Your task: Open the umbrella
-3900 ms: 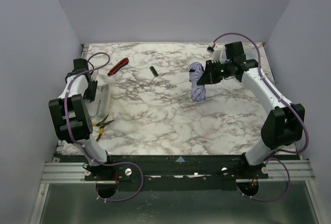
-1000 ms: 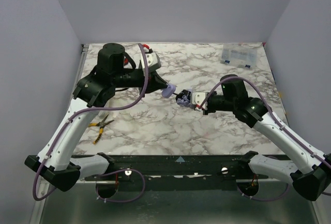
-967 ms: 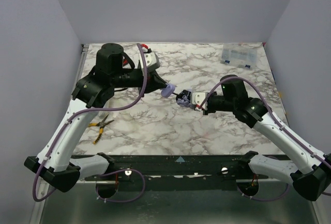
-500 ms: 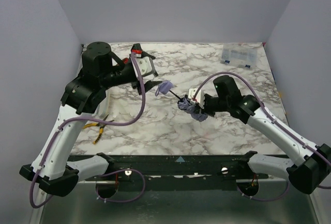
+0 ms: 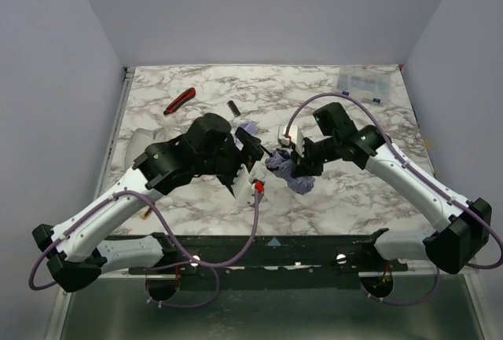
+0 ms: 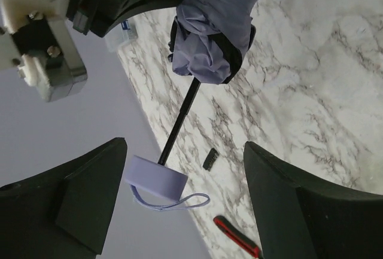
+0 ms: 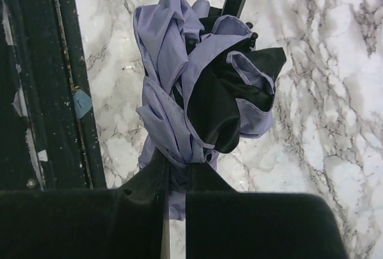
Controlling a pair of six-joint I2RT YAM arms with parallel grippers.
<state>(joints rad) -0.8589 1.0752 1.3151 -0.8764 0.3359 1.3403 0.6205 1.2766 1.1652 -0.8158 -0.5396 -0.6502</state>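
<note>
My left gripper grabs the umbrella's black stem at its handle end point(image 5: 258, 144) point(image 6: 166, 155) next, because my right gripper already holds the canopy end.
The umbrella is folded, its lavender canopy point(image 5: 289, 173) bunched with black lining showing. My right gripper point(image 5: 297, 161) is shut on that fabric; in the right wrist view the right gripper point(image 7: 176, 164) pinches the bundle point(image 7: 179, 91) high above the marble. The thin black shaft point(image 6: 179, 118) runs from the bundle point(image 6: 209, 43) to the small lavender handle point(image 6: 154, 178) with its strap loop. My left gripper point(image 6: 185, 148) is open, its fingers either side of the handle, which lies close to the left finger. In the top view the left gripper point(image 5: 251, 145) is beside the handle point(image 5: 247, 128).
A red-handled cutter point(image 5: 179, 100) and a small black piece point(image 5: 233, 107) lie at the back left. A clear plastic box point(image 5: 361, 82) sits at the back right. A white object point(image 5: 140, 142) is by the left edge. Both arms crowd the middle of the marble table point(image 5: 354, 199).
My left arm has swung up from the back left over the table's middle, its open fingers now astride the handle. The right gripper has kept hold of the fabric, shifting over the table.
</note>
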